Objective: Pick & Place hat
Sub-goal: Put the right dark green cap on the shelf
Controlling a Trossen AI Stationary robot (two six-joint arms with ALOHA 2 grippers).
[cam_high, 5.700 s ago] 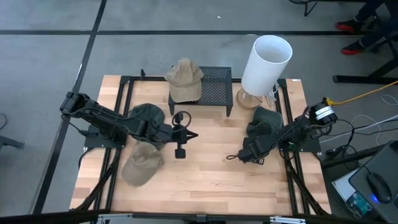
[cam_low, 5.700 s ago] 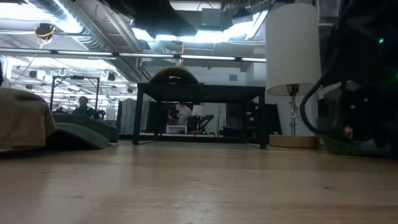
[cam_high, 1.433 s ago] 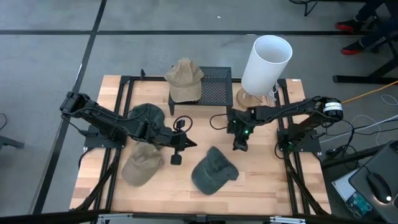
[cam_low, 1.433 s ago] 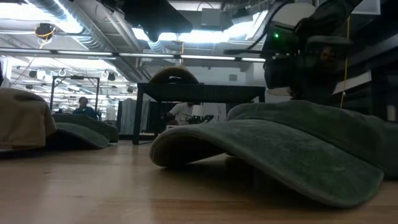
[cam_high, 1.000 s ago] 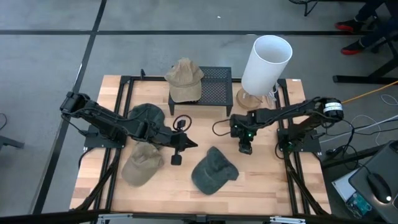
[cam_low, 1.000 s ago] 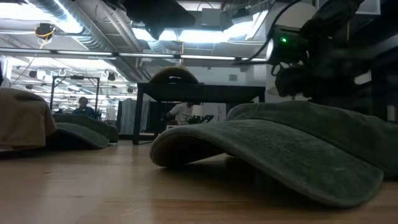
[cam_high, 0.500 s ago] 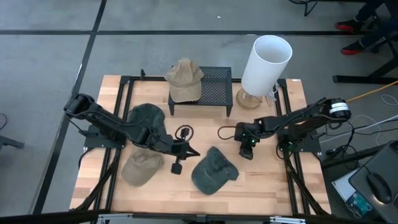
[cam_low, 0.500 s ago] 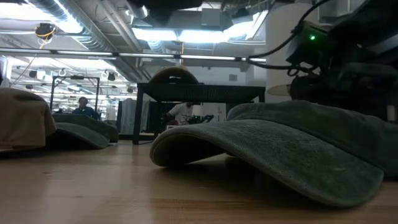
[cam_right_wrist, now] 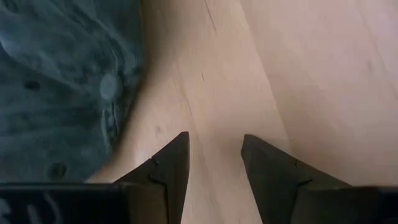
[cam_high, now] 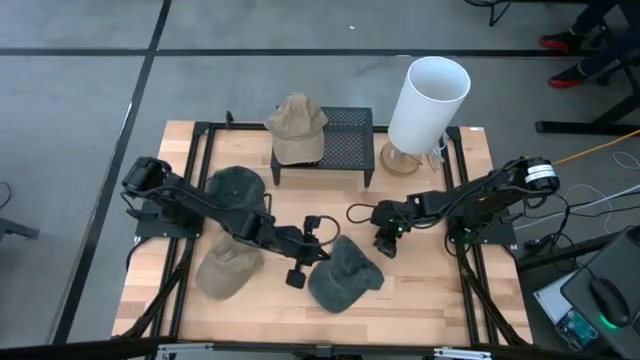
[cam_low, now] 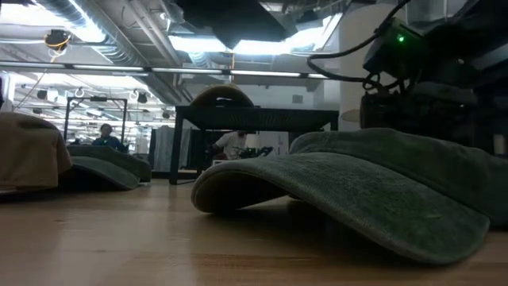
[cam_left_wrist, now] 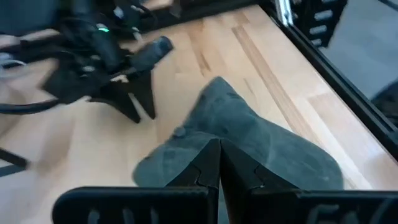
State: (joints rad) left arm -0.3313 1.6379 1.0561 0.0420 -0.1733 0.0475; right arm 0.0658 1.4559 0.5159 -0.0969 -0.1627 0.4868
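Note:
I should set the dark green hat on the black rack (cam_high: 345,145), so next I will take the hat by its top (cam_high: 360,260) with my right gripper.
A dark green hat (cam_high: 345,275) lies crown up on the wood near the table's middle; it fills the foreground of the low view (cam_low: 357,187). My left gripper (cam_high: 318,252) is shut, and its tips (cam_left_wrist: 219,155) stand at the hat's left edge. My right gripper (cam_high: 384,248) hangs open over bare wood (cam_right_wrist: 214,155), just right of the hat (cam_right_wrist: 62,81). A tan hat (cam_high: 297,128) sits on the black rack (cam_high: 345,145). My left gripper points its shut fingertips (cam_left_wrist: 219,146) slanting down from the table's left at the green hat's left edge (cam_left_wrist: 186,140). I cannot tell whether they touch the cloth.
A second dark green hat (cam_high: 235,188) and a tan hat (cam_high: 228,265) lie on the table's left part, under the left arm. A white lamp (cam_high: 425,100) stands at the far right beside the rack. Black frame rails (cam_high: 470,280) run along the table's sides.
My left gripper, still shut, has gone toward the table's right and near edges and a little down, up to the green hat's left edge. My right gripper has sunk toward the table's left and tipped more steeply down. The hat has not moved.

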